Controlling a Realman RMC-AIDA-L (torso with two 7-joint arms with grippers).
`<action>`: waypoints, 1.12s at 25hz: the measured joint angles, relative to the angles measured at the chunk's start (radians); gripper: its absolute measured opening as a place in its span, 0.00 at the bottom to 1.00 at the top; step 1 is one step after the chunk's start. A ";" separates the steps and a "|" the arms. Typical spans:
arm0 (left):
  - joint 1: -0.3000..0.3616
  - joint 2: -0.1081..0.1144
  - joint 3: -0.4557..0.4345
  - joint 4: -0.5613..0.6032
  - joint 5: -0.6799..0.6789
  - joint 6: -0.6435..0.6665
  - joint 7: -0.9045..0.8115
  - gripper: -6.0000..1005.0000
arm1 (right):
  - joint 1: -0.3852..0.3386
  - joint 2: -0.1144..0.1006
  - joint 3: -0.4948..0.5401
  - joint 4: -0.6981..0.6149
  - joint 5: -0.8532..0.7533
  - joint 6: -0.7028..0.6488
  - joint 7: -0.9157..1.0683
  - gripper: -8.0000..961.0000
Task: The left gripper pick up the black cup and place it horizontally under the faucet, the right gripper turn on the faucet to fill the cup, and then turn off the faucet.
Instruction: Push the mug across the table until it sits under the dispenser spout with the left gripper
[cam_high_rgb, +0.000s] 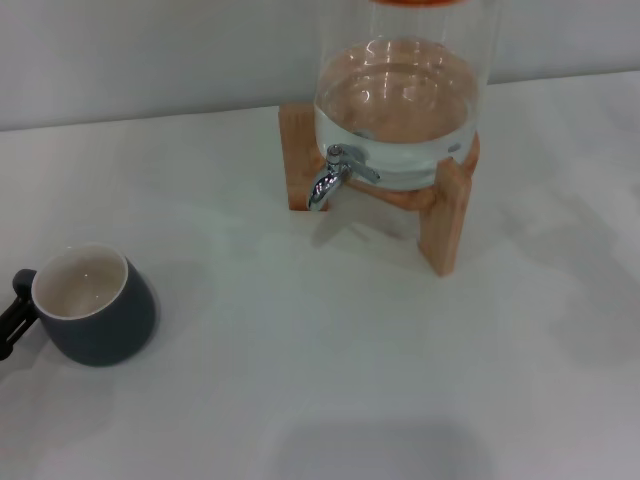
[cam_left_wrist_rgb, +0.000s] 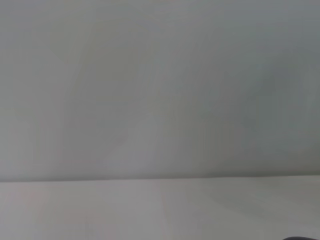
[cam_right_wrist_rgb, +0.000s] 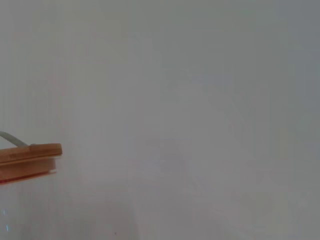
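Observation:
My left gripper should close now: its fingertip is beside the black cup's handle in the head view, so it would hold the cup.
The black cup stands upright on the white table at the near left, its cream inside showing. A slim black part at the head view's left edge touches the cup's left side. It is a finger of my left gripper, at the cup's handle. The rest of that gripper is out of view. The chrome faucet juts from the glass water dispenser, its spout pointing down over bare table. The cup is far to the left of the faucet. My right gripper is out of view.
The dispenser is about half full of water and sits on a wooden stand at the back middle. The right wrist view shows a wooden lid edge before a pale wall. The left wrist view shows only wall, table and a dark curved edge at the bottom right corner.

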 joint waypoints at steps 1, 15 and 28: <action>-0.003 0.000 0.000 0.000 0.000 0.006 0.000 0.89 | -0.001 0.000 0.000 0.000 0.000 0.000 0.000 0.72; -0.012 0.000 0.006 0.000 0.006 0.003 0.000 0.87 | -0.010 0.002 0.000 0.000 0.000 0.021 0.000 0.72; -0.007 0.000 0.006 0.000 0.016 -0.010 0.000 0.52 | -0.012 0.002 0.012 0.000 0.000 0.038 0.000 0.72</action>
